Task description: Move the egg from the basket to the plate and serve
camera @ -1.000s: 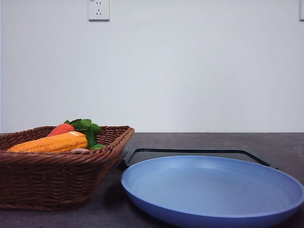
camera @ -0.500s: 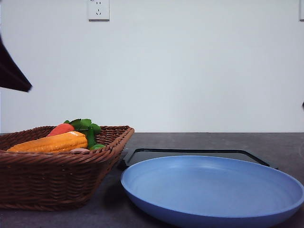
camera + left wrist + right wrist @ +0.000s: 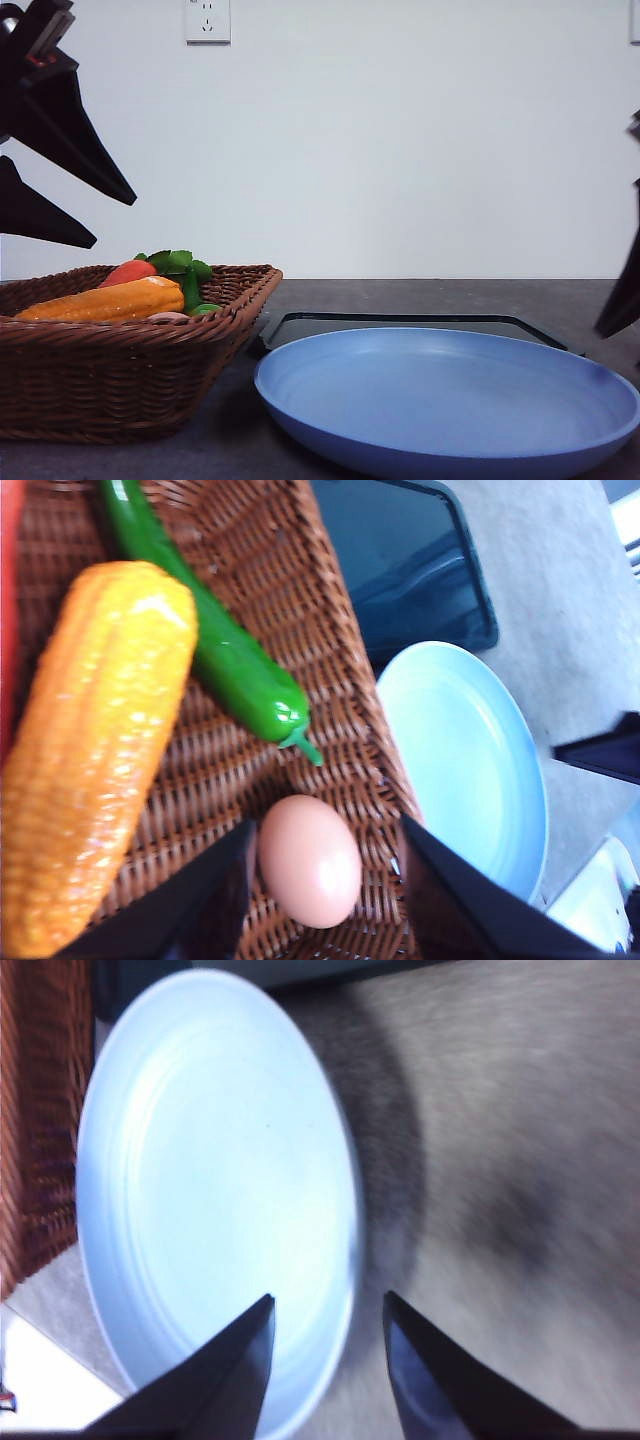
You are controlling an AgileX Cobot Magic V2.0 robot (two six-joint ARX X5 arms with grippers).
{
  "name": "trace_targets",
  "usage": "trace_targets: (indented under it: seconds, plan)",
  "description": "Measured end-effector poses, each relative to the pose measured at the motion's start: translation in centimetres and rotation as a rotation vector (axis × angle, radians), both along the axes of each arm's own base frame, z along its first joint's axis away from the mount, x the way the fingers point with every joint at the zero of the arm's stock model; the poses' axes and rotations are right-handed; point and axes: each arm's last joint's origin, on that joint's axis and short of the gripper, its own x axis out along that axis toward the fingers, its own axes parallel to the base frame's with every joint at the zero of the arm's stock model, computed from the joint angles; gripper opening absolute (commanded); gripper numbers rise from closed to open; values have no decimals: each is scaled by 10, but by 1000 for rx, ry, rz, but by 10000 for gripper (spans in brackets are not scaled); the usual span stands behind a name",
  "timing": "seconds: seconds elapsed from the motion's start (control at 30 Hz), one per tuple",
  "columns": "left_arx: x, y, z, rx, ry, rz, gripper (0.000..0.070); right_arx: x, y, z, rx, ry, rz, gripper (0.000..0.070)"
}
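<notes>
My right gripper grabs the light blue plate by its rim (image 3: 622,378) next, to serve the egg on the flat black tray (image 3: 400,321).
The pinkish-brown egg (image 3: 310,860) lies in a corner of the brown wicker basket (image 3: 330,630), beside the wall nearest the plate. In the front view just a sliver of the egg (image 3: 168,316) peeks over the basket (image 3: 110,380) rim. My left gripper (image 3: 328,825) is open, one finger on each side of the egg and above it. In the front view the left gripper (image 3: 115,222) hangs over the basket's left part. The light blue plate (image 3: 450,400) sits empty to the right of the basket. My right gripper (image 3: 328,1297) is open over the plate (image 3: 220,1190) rim, holding nothing.
An orange corn cob (image 3: 90,750), a green pepper (image 3: 235,665) and a red-orange carrot (image 3: 128,272) share the basket with the egg. A flat black tray (image 3: 400,322) lies behind the plate. Grey tabletop (image 3: 520,1160) stretches right of the plate.
Both arms have come into the front view: the left gripper from the upper left over the basket, a right finger at the right edge. Basket, plate and egg have not moved.
</notes>
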Motion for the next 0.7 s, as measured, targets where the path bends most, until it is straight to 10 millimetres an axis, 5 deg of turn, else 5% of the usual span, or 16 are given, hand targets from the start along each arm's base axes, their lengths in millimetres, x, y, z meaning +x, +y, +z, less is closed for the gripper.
trace_targets:
  seconds: [0.2, 0.37, 0.7]
  plan:
    - [0, 0, 0, 1, 0, 0, 310, 12, 9, -14, -14, 8, 27, 145]
    - [0, 0, 0, 1, 0, 0, 310, 18, 12, -19, -7, 9, 19, 15]
    - [0, 0, 0, 0, 1, 1, 362, 16, 10, -19, -39, 26, -8, 0]
